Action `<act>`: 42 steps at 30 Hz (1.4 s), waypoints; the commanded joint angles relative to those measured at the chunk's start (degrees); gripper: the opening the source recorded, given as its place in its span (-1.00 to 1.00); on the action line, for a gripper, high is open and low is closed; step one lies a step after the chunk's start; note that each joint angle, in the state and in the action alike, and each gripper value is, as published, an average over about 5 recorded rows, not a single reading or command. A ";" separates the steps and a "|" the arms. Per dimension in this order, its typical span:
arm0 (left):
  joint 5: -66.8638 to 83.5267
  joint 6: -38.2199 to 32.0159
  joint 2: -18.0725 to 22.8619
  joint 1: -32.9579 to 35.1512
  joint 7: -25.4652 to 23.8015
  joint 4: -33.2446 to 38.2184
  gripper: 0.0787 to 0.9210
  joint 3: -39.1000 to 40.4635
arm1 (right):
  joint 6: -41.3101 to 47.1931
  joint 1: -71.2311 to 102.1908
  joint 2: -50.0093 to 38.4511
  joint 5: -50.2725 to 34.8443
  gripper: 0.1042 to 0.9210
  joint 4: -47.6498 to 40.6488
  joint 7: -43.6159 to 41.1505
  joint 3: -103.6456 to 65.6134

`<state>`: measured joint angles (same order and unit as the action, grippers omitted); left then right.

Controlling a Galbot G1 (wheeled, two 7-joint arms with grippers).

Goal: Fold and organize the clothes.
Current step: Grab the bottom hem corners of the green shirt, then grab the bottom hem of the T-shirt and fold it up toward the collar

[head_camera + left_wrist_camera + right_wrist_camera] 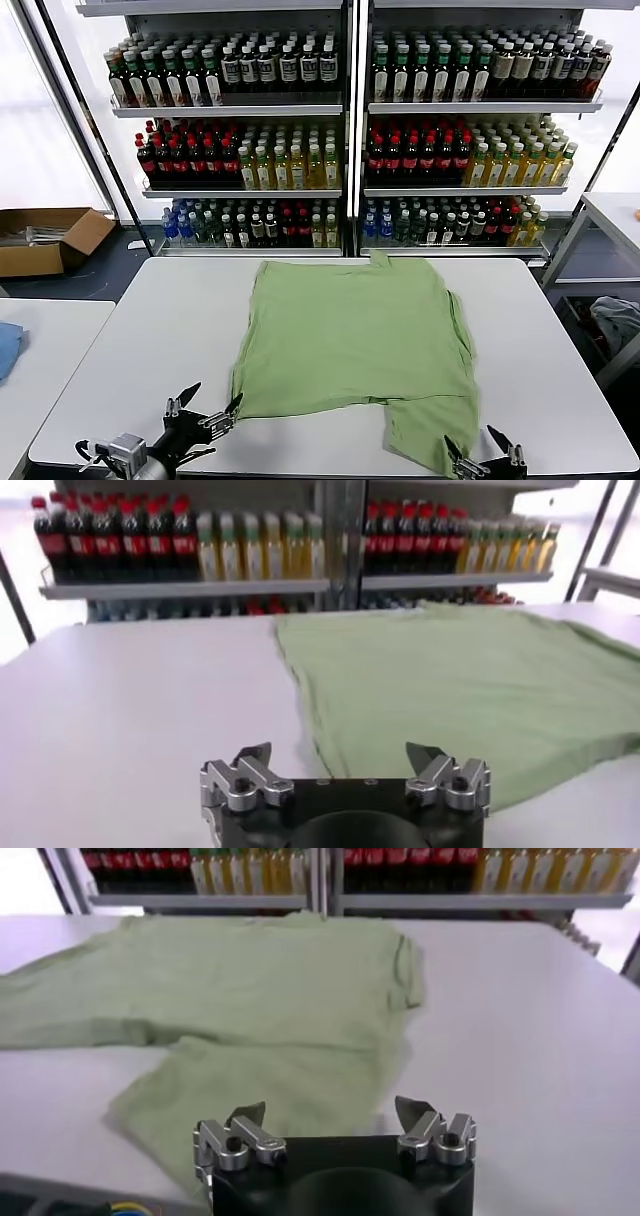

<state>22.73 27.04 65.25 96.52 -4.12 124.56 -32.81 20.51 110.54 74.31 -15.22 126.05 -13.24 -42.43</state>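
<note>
My right gripper should next grab the light green shirt (345, 330) by its sleeve to fold it.
A light green short-sleeved shirt (355, 335) lies flat, plain side up, in the middle of the white table (150, 330). One sleeve (430, 430) reaches toward the near edge. My left gripper (207, 403) is open and empty at the near edge, just beside the shirt's near left corner. My right gripper (484, 447) is open and empty at the near edge, just right of that sleeve. The shirt also shows in the left wrist view (470, 680) beyond the left gripper (340, 760), and in the right wrist view (250, 998) beyond the right gripper (330, 1116).
Shelves of bottles (340, 130) stand behind the table. A second white table (40, 340) at the left holds a blue cloth (8, 348). A cardboard box (45, 238) sits on the floor at far left. Another table (615, 215) is at the right.
</note>
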 commanded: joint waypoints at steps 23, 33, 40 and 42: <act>-3.63 -1.56 1.99 -2.04 3.73 -7.60 -0.21 7.36 | -1.48 1.09 2.11 0.40 -0.70 -1.11 1.33 3.82; -5.45 -4.16 2.37 -1.11 3.01 -5.75 -0.87 9.04 | -5.88 1.59 3.17 -0.53 -0.96 -1.32 1.13 4.09; -5.42 -5.40 3.00 0.27 3.79 -1.32 -0.99 6.58 | -17.20 3.41 5.01 -4.15 -0.96 0.30 -2.47 2.44; -5.55 -5.44 3.31 1.17 3.92 0.30 -0.99 5.68 | -20.57 4.58 5.25 -4.53 -0.96 0.83 -4.46 1.88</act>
<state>17.47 22.82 68.14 96.96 -0.28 121.95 -26.21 4.55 115.51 78.76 -19.03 126.66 -17.05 -40.34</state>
